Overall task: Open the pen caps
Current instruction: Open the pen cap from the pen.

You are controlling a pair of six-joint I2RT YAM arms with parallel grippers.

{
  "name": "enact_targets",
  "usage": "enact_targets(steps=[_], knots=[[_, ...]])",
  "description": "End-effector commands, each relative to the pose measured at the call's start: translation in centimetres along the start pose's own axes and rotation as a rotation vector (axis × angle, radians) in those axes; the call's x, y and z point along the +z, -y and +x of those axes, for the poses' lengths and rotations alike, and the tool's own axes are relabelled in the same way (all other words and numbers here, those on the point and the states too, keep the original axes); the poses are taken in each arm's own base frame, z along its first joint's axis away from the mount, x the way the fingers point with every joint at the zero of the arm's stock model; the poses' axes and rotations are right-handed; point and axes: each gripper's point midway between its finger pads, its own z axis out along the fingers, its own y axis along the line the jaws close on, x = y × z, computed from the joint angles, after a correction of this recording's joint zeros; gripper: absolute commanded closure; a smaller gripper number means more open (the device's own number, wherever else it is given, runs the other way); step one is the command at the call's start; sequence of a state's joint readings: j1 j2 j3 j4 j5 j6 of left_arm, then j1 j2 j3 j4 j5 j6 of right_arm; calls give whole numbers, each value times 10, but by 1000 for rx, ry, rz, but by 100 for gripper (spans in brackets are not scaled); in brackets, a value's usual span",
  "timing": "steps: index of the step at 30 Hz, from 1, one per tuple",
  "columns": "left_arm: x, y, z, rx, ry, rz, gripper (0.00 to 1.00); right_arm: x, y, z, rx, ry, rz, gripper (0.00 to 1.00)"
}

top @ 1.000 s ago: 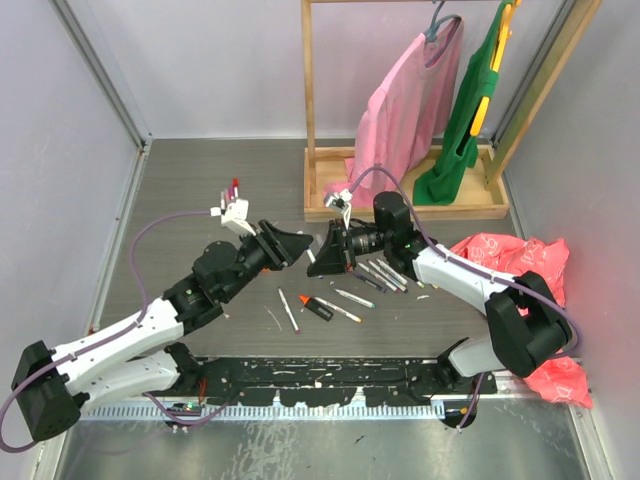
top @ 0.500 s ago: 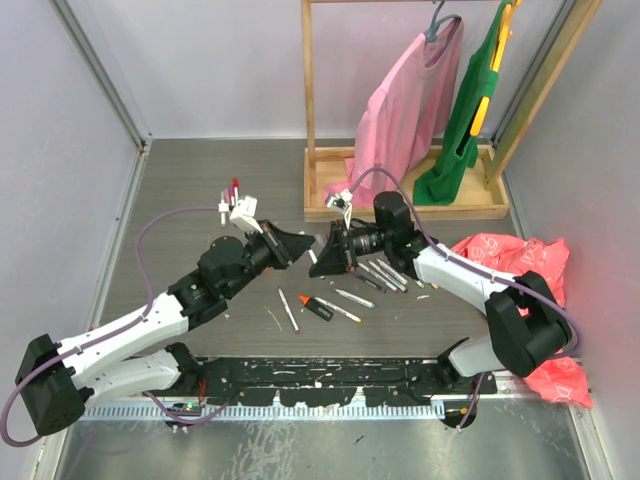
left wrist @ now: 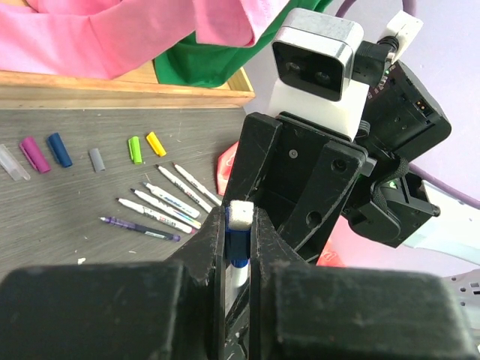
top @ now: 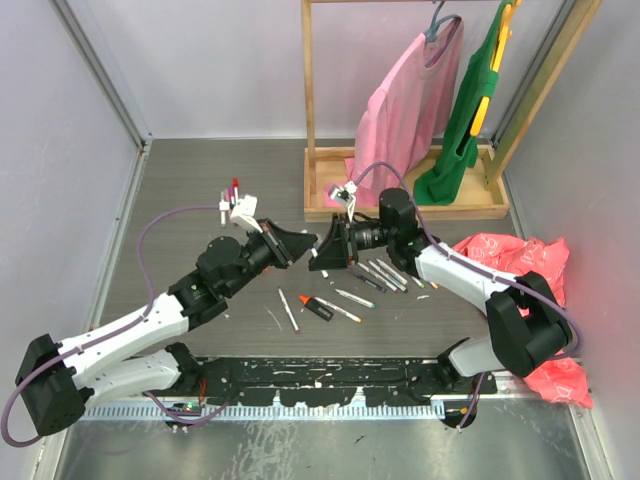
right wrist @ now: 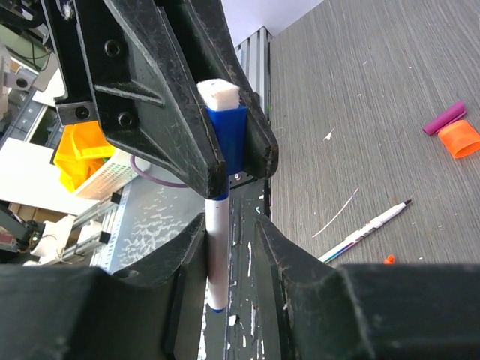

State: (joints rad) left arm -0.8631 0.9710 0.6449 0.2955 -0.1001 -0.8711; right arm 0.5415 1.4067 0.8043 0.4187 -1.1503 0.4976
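My left gripper would bring the white pen along whole by its blue cap (top: 311, 242) (left wrist: 237, 238) if it moved sideways now, as it is shut there and my right gripper is open.
A white pen with a blue cap (right wrist: 226, 139) hangs in the air between my two grippers over the middle of the table. My left gripper (left wrist: 238, 225) is shut on the blue cap (left wrist: 237, 238). The pen's white barrel (right wrist: 216, 247) runs down between the jaws of my right gripper (right wrist: 229, 232). It rests against one finger with a gap to the other, so this gripper is open. From above, the left gripper (top: 298, 247) and right gripper (top: 320, 252) meet tip to tip. Several loose pen caps (left wrist: 60, 149) and uncapped pens (left wrist: 161, 206) lie on the table.
A wooden rack (top: 405, 205) with a pink and a green garment stands at the back. A red bag (top: 515, 262) lies at the right. More pens (top: 385, 273) and an orange-and-black marker (top: 316, 307) lie under the grippers. A purple cap (right wrist: 444, 118) and an orange one (right wrist: 459, 139) lie nearby.
My left gripper moved in to the right gripper and closed on the blue cap. The right gripper's jaws then parted from the barrel.
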Motion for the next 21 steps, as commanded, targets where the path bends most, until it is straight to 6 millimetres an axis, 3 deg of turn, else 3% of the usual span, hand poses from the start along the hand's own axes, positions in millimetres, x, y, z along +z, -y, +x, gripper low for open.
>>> enact_targets(steps=[1, 10, 17, 21], knots=[[-2, 19, -10, 0, 34, 79, 100, -4, -18, -24, -104, 54, -21, 65], [-3, 8, -11, 13, 44, 54, 100, -5, -18, -25, -103, 57, -18, 68], [-4, 6, -25, 26, 85, 49, 100, -3, -14, -21, -73, 36, -26, 92], [-3, 5, -49, 60, 160, 49, 100, 0, -13, -15, -46, 15, -34, 99]])
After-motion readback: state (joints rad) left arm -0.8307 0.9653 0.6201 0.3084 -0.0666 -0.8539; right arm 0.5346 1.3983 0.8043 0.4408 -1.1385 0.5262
